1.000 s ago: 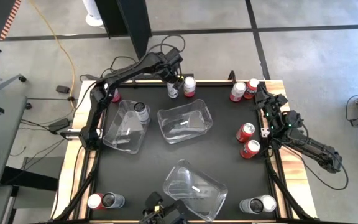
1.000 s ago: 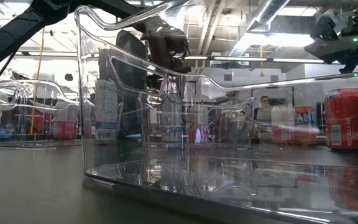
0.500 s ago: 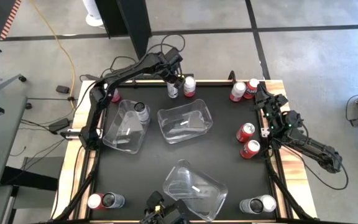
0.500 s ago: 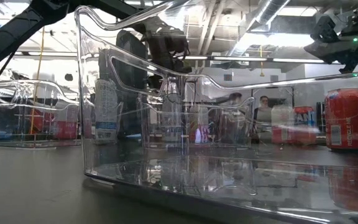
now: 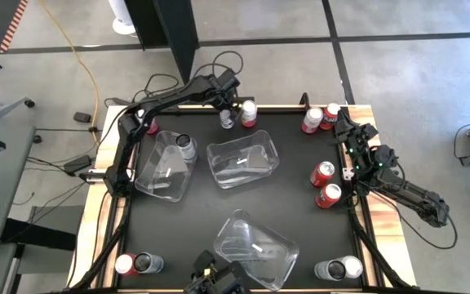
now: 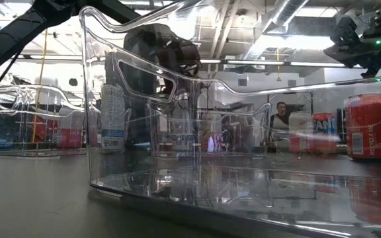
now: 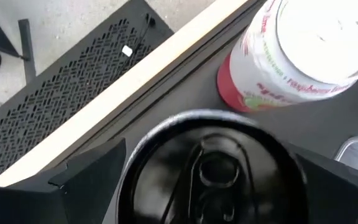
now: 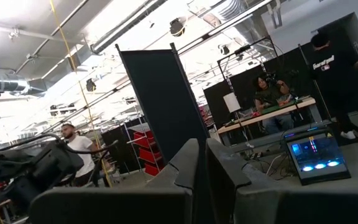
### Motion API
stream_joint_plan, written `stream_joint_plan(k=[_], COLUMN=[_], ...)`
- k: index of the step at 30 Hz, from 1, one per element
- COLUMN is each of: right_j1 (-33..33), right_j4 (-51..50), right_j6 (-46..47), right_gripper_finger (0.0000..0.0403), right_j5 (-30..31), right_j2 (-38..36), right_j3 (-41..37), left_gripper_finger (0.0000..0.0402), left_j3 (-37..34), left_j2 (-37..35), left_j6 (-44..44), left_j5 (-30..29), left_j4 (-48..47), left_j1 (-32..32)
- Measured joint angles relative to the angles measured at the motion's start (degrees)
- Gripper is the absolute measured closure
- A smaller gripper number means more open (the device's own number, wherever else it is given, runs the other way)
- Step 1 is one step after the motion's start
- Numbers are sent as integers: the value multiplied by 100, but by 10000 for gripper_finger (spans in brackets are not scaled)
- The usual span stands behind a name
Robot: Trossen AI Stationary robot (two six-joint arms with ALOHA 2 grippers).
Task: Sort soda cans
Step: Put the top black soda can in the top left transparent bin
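The left gripper should sort the dark soda can into a clear bin, so it should reach the can and grab its top end [image 7: 211, 174].
A dark soda can [image 5: 227, 120] stands upright at the table's far edge, beside a red-and-white soda can [image 5: 249, 114]. My left gripper [image 5: 228, 109] is open and hangs just above the dark can. In the left wrist view its fingers stand on either side of the can's top [image 7: 210, 168], and the red-and-white can [image 7: 303, 43] is just beyond. My right gripper [image 5: 339, 121] waits slightly open at the table's right side, pointing upward, with its fingers [image 8: 188, 168] close together. More soda cans stand around the table.
Three clear bins sit on the black mat: left [image 5: 166, 165] with a black-topped can [image 5: 185, 147] in it, middle [image 5: 242, 159] and near [image 5: 255, 249]. Red cans stand far right [image 5: 312, 120], right [image 5: 322, 172] and far left [image 5: 151, 125]. Can pairs stand near left [image 5: 137, 263] and near right [image 5: 341, 267].
My left gripper has come down over the dark can at the far edge, staying open. The cans and bins have not moved.
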Motion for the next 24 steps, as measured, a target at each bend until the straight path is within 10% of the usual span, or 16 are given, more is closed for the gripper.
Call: stream_joint_plan(k=[24], right_j1=[0], right_j4=[-7], right_j6=[-20], right_gripper_finger=[353], right_j5=[2], right_j2=[-1], right_j3=[0], left_gripper_finger=[156], left_j3=[2], left_j2=[-2], left_j6=[15], left_j5=[-4], left_j4=[12], left_j1=[55])
